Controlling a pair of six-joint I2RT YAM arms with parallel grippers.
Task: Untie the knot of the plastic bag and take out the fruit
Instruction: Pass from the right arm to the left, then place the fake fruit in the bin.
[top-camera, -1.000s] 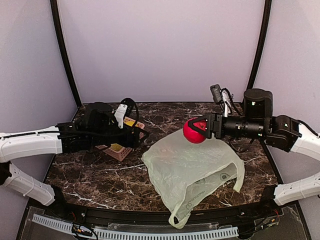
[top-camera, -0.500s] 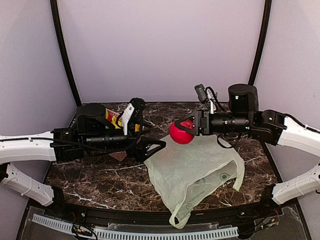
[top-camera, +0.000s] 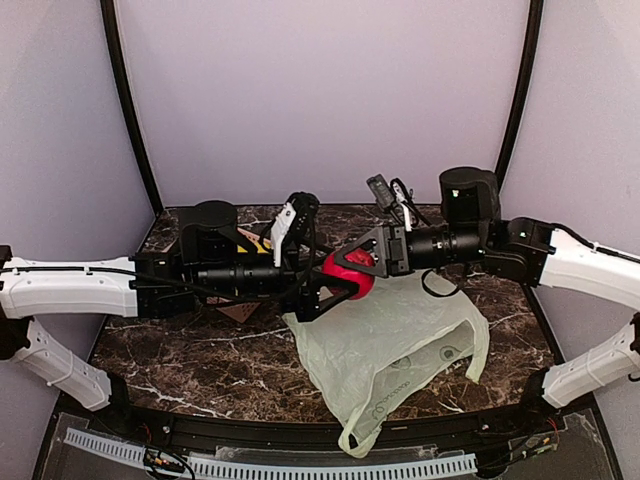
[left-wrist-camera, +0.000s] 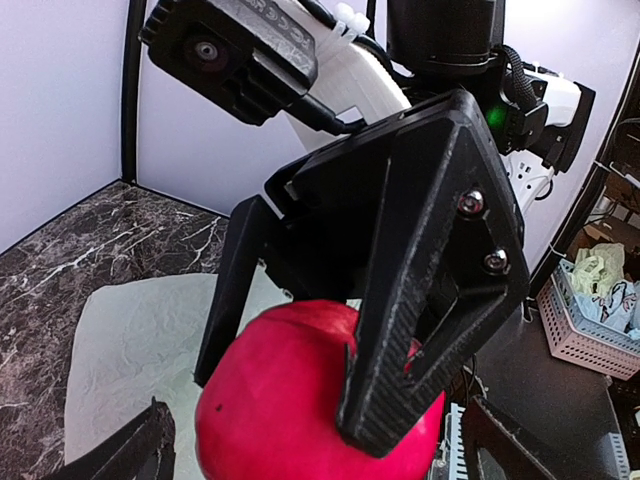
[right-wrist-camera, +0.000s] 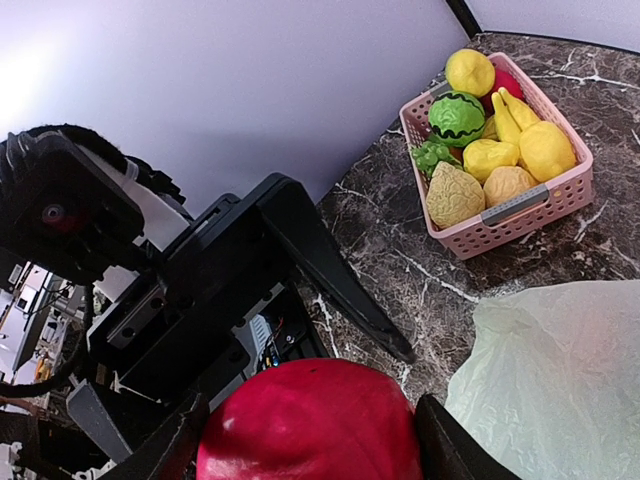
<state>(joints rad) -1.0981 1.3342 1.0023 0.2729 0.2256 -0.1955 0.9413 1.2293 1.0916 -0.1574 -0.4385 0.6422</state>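
The left gripper's finger reaches past the red fruit's middle (top-camera: 348, 275) (left-wrist-camera: 313, 405), so the left gripper should close on the fruit. Closing now would hold it.
A red round fruit (top-camera: 350, 271) hangs in the air over the table's middle, with my right gripper (top-camera: 362, 266) shut on it. In the right wrist view the fruit (right-wrist-camera: 310, 420) fills the space between my right gripper's (right-wrist-camera: 310, 448) jaws. My left gripper (top-camera: 336, 283) is open, one finger on either side of the fruit, not pressing on it. In the left wrist view the fruit (left-wrist-camera: 270, 410) sits just ahead, with the right gripper's fingers (left-wrist-camera: 420, 290) clamped over it. The pale green plastic bag (top-camera: 400, 345) lies flat on the table below; no knot shows.
A pink basket (right-wrist-camera: 545, 200) holding several toy fruits, yellow and green ones among them, stands at the back left, mostly behind my left arm in the top view. The two arms meet above the bag's far left edge.
My right arm carried the red fruit leftward. My left arm swung right from the basket to meet it, and its jaws opened wide around the fruit.
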